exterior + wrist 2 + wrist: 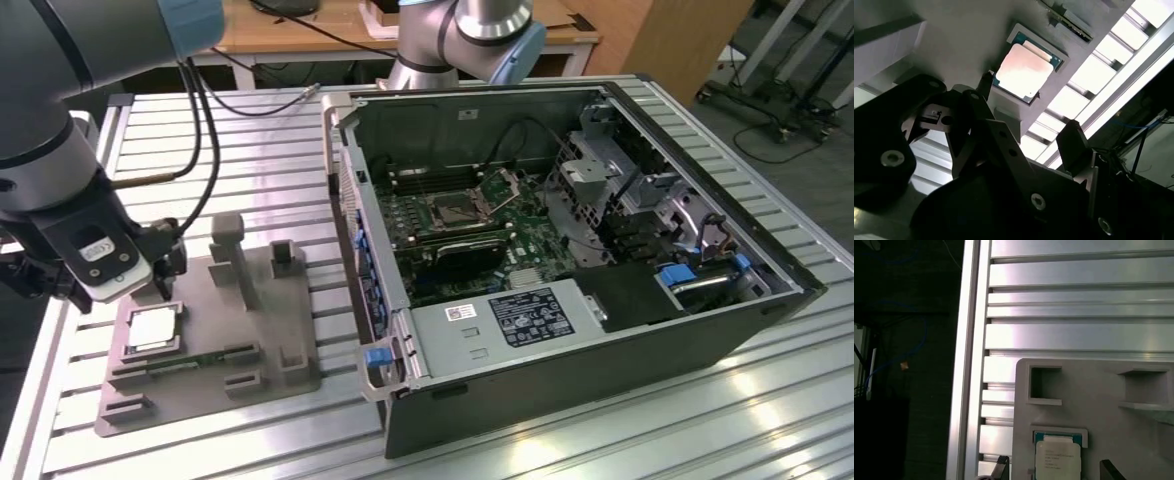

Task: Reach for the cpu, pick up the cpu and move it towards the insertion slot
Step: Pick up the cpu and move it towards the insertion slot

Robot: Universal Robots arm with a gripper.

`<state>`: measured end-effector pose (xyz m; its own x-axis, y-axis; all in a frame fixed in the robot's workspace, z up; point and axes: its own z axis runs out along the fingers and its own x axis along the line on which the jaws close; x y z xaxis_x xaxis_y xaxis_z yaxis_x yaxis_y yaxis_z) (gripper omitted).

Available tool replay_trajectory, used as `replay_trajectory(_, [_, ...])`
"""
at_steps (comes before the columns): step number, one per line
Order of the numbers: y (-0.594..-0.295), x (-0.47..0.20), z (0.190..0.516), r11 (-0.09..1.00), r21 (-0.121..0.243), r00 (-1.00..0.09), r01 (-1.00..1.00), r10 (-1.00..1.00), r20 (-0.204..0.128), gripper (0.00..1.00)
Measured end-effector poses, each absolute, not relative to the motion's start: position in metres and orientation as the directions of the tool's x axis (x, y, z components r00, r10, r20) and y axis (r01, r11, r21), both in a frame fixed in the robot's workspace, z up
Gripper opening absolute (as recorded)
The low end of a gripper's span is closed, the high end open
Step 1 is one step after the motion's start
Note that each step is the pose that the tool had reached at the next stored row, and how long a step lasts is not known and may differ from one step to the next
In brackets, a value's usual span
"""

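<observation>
My gripper's fingers are still above the silvery CPU (1058, 460) in its tray hollow (1059, 431) and would miss the CPU if I closed now. I need to lower my gripper before I close it.
The cpu (154, 328) is a small silvery square chip lying flat in a recess of the grey tray (274, 345), at the exterior view's left. My gripper (140, 290) hangs just above it and holds nothing. In the second wrist view the cpu (1021, 72) lies beyond the gripper (1029, 110), whose two dark fingers stand apart, so it is open. The first wrist view shows the cpu (1057, 460) between the two fingertips (1002, 463). The insertion slot (454, 210) is a silver-framed socket with its latch raised, on the green board inside the open computer case.
The open computer case (574, 400) lies on the slatted metal table (240, 130), to the right of the tray in the exterior view. A thin green memory stick (200, 358) lies in the tray near the cpu. Grey posts (227, 245) rise from the tray. Black cables (200, 120) hang beside the arm.
</observation>
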<state>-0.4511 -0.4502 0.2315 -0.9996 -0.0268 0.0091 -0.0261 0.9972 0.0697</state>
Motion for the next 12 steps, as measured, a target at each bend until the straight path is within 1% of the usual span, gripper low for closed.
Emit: replay_trajectory(12, [-0.456, -0.450, 0.212, 0.997, 0.070, -1.000, -0.017, -0.018, 0.009, 0.78])
